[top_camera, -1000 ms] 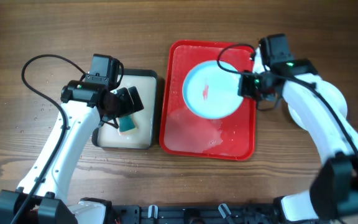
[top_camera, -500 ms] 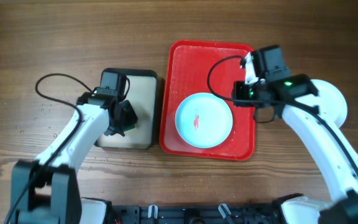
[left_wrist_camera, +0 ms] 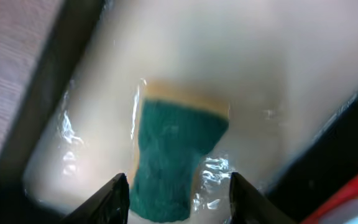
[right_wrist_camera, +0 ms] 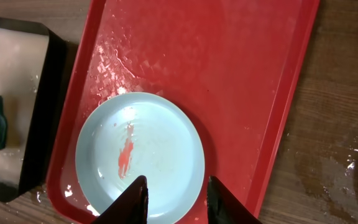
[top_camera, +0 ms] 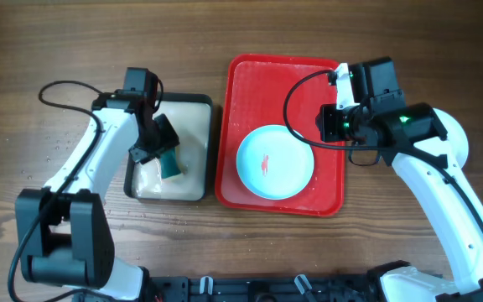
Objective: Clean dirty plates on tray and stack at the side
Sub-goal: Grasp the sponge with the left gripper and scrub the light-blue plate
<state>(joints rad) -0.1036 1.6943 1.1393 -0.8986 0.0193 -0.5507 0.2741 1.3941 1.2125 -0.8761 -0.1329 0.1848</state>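
The right gripper grabs the dirty plate's rim [top_camera: 312,162] [right_wrist_camera: 201,173] next on the side away from the cream tray, leaving the plate's smeared side open for sponging, then stacking.
A pale turquoise dirty plate [top_camera: 275,162] [right_wrist_camera: 148,149] with a red smear at its centre lies flat at the front of the red tray [top_camera: 250,84] [right_wrist_camera: 229,62]. My right gripper [top_camera: 324,134] [right_wrist_camera: 176,202] hovers open over the plate's right rim, holding nothing. My left gripper [top_camera: 159,151] [left_wrist_camera: 179,202] hovers open above a teal sponge [top_camera: 170,164] [left_wrist_camera: 173,155] in the cream tray. Its left finger is above the sponge's edge and its right finger stands apart. A white plate [top_camera: 453,134] shows partly under the right arm, on the table right of the tray.
The black-rimmed cream tray [top_camera: 191,109] [right_wrist_camera: 11,56] holds water and sits just left of the red tray. The red tray's floor is wet. Water drops lie on the wood [right_wrist_camera: 334,168] to its right.
The turquoise plate went from the tray's back, in my right gripper, to lying flat at the front, and the gripper opened. My left gripper dipped toward the sponge, then rose and is open above it.
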